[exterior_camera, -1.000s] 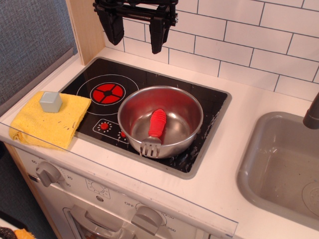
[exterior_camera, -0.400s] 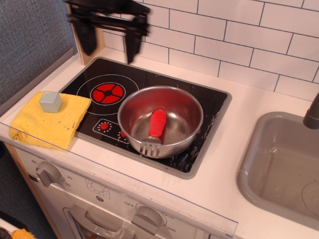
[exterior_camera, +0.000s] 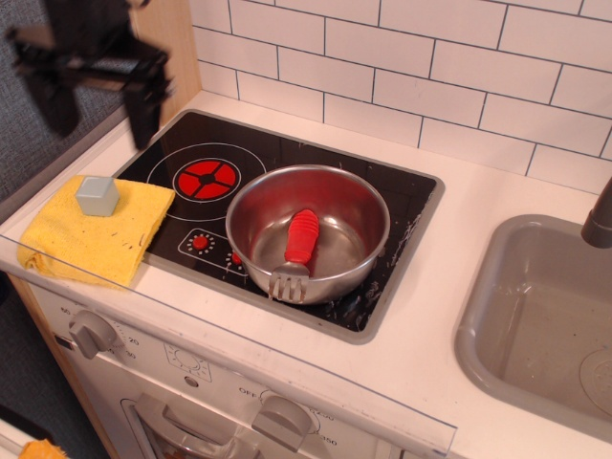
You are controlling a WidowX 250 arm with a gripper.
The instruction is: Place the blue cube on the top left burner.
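My gripper grabs the blue cube [exterior_camera: 97,195] by its opposite sides next. Then my gripper sets the cube on the top left burner [exterior_camera: 207,178].
The blue cube [exterior_camera: 97,195] is a small pale grey-blue block resting on a yellow cloth [exterior_camera: 94,229] left of the hob. The top left burner [exterior_camera: 207,178] is a red segmented circle with white rings on the black hob, bare. My gripper [exterior_camera: 98,120] is black and motion-blurred, hanging in the air above and behind the cube, its two fingers pointing down and spread apart, holding nothing.
A steel pot [exterior_camera: 308,233] sits on the hob right of the burner, with a red-handled fork [exterior_camera: 296,249] inside. A grey sink [exterior_camera: 545,325] lies at the right. A wooden panel [exterior_camera: 172,48] and white tiled wall stand behind.
My gripper has swept left from above the hob's back edge and come lower, now over the cloth area. The cube, pot and fork have not moved.
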